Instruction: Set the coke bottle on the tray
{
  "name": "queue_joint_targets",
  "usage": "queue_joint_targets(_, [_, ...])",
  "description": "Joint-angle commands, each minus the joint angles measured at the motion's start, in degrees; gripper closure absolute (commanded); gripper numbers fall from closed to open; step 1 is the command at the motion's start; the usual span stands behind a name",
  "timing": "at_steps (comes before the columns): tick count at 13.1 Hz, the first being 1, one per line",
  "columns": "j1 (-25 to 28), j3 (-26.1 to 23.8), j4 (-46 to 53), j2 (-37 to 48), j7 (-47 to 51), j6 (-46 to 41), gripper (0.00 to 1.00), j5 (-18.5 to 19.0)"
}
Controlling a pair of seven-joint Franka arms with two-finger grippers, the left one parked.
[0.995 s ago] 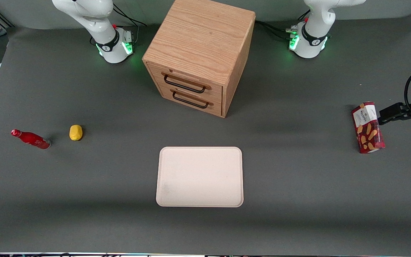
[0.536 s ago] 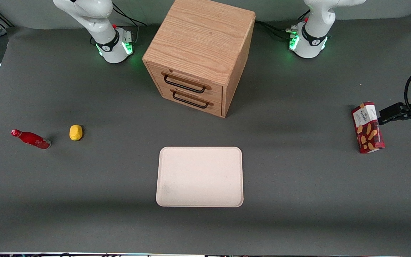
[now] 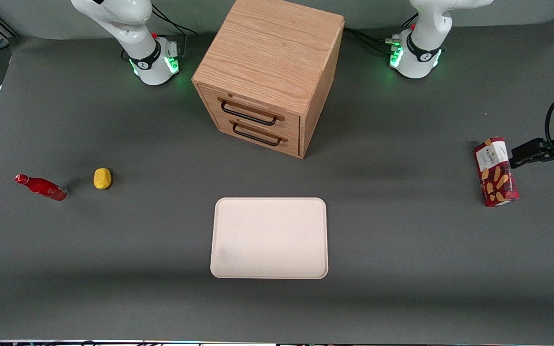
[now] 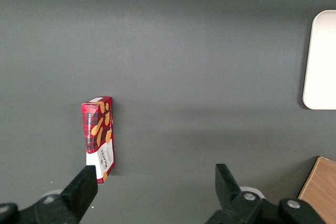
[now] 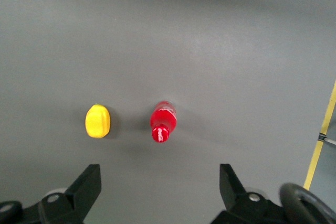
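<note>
The coke bottle should next be gripped by its red cap end (image 3: 22, 179) with my gripper. The bottle goes on the tray (image 3: 269, 238).
The coke bottle (image 3: 41, 187) is small, slim and shiny red, and stands upright on the grey table toward the working arm's end. From the right wrist view I look down on the coke bottle's (image 5: 163, 120) red cap. My gripper (image 5: 160, 178) hangs well above it, open, with nothing between its black fingers (image 5: 90, 179). The front view does not show the gripper. The tray (image 3: 269, 238) is pale pinkish-cream and lies bare at mid-table, in front of the cabinet and nearer the front camera. One of its corners (image 4: 321, 61) shows in the left wrist view.
A yellow lemon-like lump (image 3: 102, 178) (image 5: 97, 121) lies close beside the bottle, on the tray's side of it. A wooden two-drawer cabinet (image 3: 270, 72) stands at the table's middle. A red snack box (image 3: 496, 171) lies toward the parked arm's end. Yellow tape (image 5: 326, 121) marks the floor past the table edge.
</note>
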State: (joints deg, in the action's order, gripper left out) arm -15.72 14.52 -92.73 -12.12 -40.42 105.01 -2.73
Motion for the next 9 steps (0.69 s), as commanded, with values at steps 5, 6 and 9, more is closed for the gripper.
queue_joint_targets(5, [2.62,2.88,-16.67,2.45,-1.68,16.87,0.0,-2.98])
queue_joint_targets(6, [2.62,2.88,-18.69,2.36,-1.85,19.68,0.0,-2.98])
queue_joint_targets(9, [2.53,2.97,-22.75,2.36,-2.03,24.18,0.0,-2.98])
